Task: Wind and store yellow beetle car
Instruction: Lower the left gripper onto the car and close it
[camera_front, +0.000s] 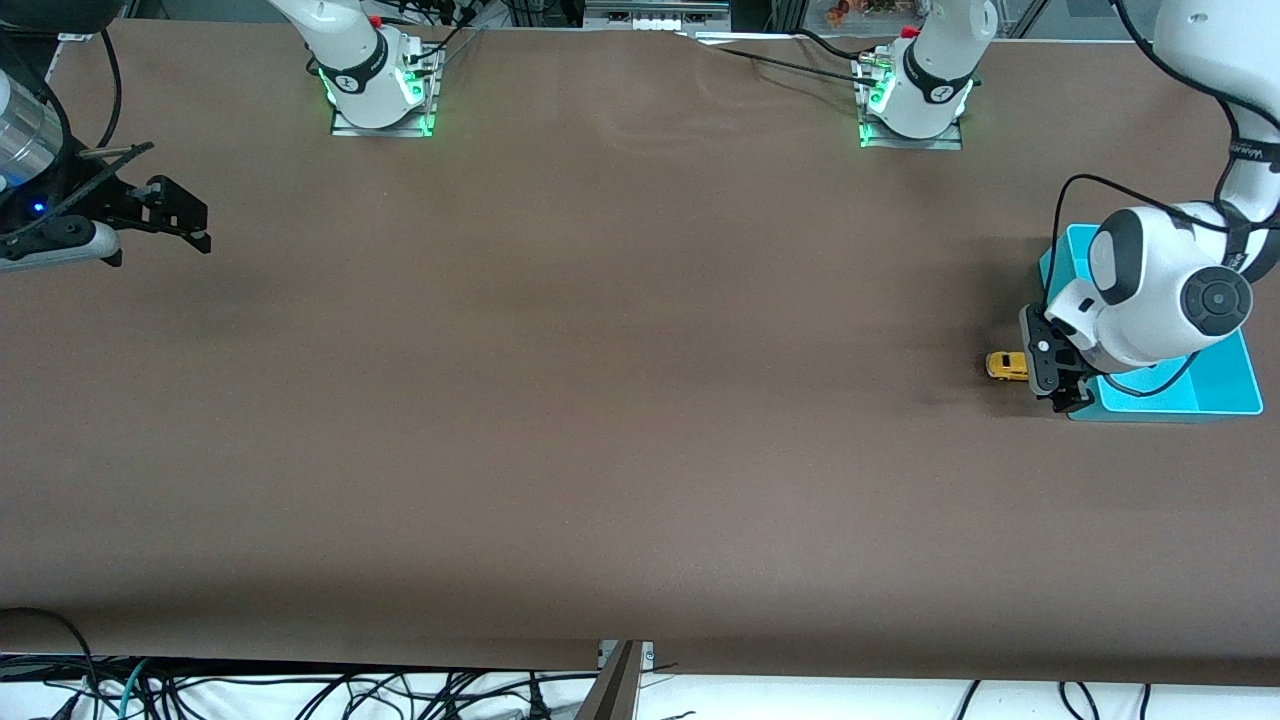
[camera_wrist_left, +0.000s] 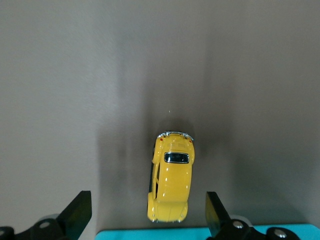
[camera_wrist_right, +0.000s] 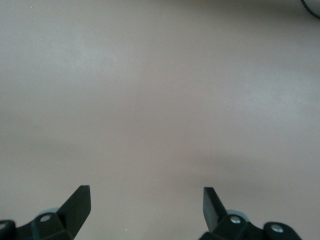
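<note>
Next, the left gripper takes hold of the yellow beetle car (camera_front: 1006, 365) by the sides of its cabin to store it in the turquoise bin (camera_front: 1218, 385).
The yellow beetle car (camera_front: 1006, 365) (camera_wrist_left: 170, 177) stands on its wheels on the brown table, close beside the turquoise bin (camera_front: 1218, 385) at the left arm's end. My left gripper (camera_front: 1050, 375) (camera_wrist_left: 148, 212) hangs open low over the table at the bin's edge. Its two black fingers straddle the car's end without touching it. A strip of the bin's turquoise rim (camera_wrist_left: 200, 234) shows just under that gripper. My right gripper (camera_front: 195, 228) (camera_wrist_right: 147, 205) waits open over bare table at the right arm's end, holding nothing.
The two arm bases (camera_front: 380, 85) (camera_front: 915, 95) stand along the table's edge farthest from the front camera. Cables (camera_front: 300, 695) lie off the table's near edge. The left arm's wrist (camera_front: 1160, 285) covers much of the bin.
</note>
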